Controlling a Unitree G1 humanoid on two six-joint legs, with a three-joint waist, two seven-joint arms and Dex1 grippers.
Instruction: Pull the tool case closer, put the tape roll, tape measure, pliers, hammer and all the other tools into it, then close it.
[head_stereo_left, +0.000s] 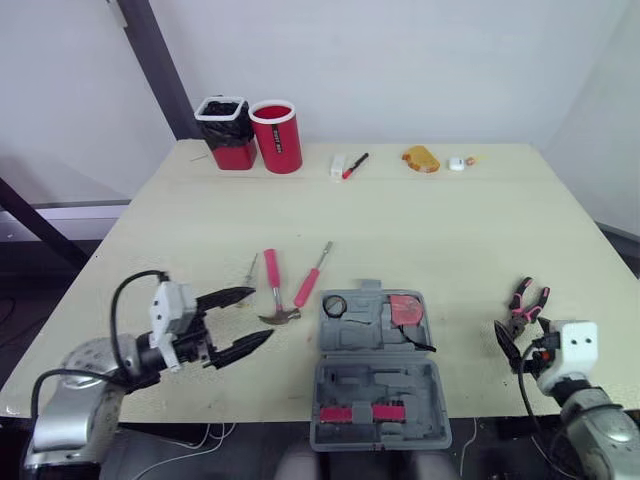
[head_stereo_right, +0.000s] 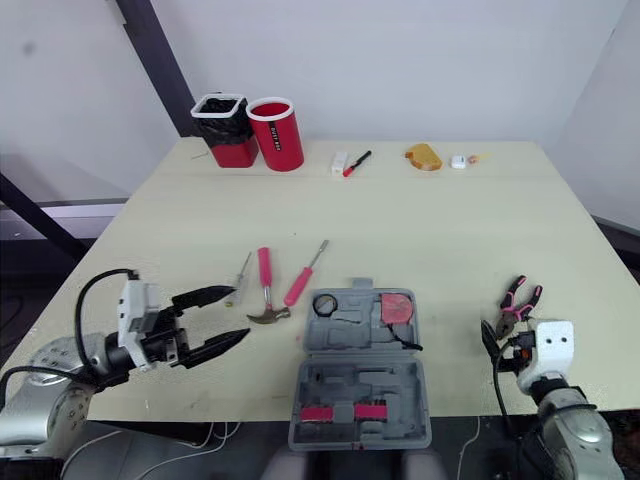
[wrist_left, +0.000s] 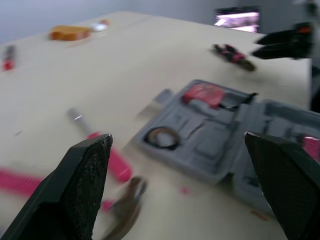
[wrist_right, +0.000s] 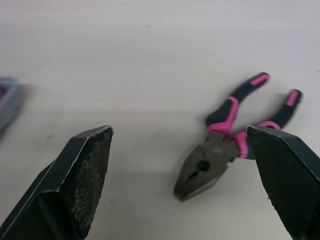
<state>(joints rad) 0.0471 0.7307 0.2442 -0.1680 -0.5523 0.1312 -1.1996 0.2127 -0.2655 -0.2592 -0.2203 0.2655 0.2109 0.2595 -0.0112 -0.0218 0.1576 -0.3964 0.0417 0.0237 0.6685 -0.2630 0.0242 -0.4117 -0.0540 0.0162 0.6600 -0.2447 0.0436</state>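
The pliers need to go into the grey tool case (head_stereo_left: 375, 375), so my right gripper will next pick up the pliers by their metal head (head_stereo_left: 516, 325).
The grey tool case (head_stereo_left: 375, 375) lies open at the table's front edge. A black tape roll (head_stereo_left: 334, 305) and a red tape measure (head_stereo_left: 405, 308) sit in its far half. Left of the case lie a pink-handled hammer (head_stereo_left: 272, 288), a pink screwdriver (head_stereo_left: 312, 274) and a thin small tool (head_stereo_left: 249, 270). My left gripper (head_stereo_left: 240, 320) hovers open just left of the hammer head, holding nothing. The pink and black pliers (wrist_right: 235, 137) lie to the right of the case. My right gripper (head_stereo_left: 520, 340) is open just short of the pliers, not touching them.
At the back left stand a red cup (head_stereo_left: 276, 136) and a black-lined red bin (head_stereo_left: 224, 132). A red marker (head_stereo_left: 354, 165), an orange object (head_stereo_left: 420, 158) and a small white item (head_stereo_left: 456, 163) lie along the far edge.
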